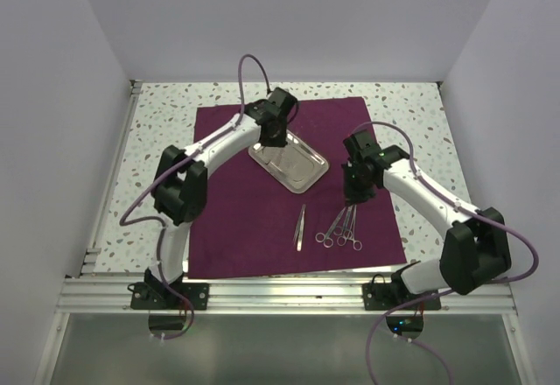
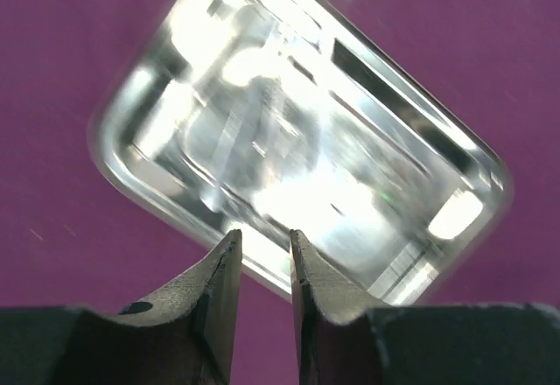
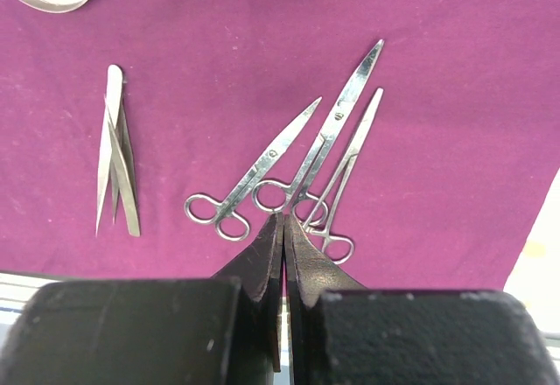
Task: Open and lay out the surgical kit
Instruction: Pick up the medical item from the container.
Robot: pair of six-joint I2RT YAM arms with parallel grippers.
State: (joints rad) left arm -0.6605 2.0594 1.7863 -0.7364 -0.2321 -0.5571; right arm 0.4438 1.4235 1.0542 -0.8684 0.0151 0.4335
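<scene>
I should next grab the steel tray's slim instrument across its middle with my left gripper, both ends free, to lay it out flat.
The dark purple cloth lies spread flat on the table. The shiny steel tray sits on it at the back centre. My left gripper hovers over the tray's back left part with its jaws a narrow gap apart and nothing between them; in the left wrist view the tray fills the frame beyond that gripper. Tweezers and three ring-handled instruments lie side by side on the cloth's front part. My right gripper is shut and empty well above the tips of the ring-handled instruments, with the tweezers to its left.
The speckled tabletop shows around the cloth. White walls close in the left, back and right. An aluminium rail runs along the near edge by the arm bases. The cloth's right edge lies close to the instruments.
</scene>
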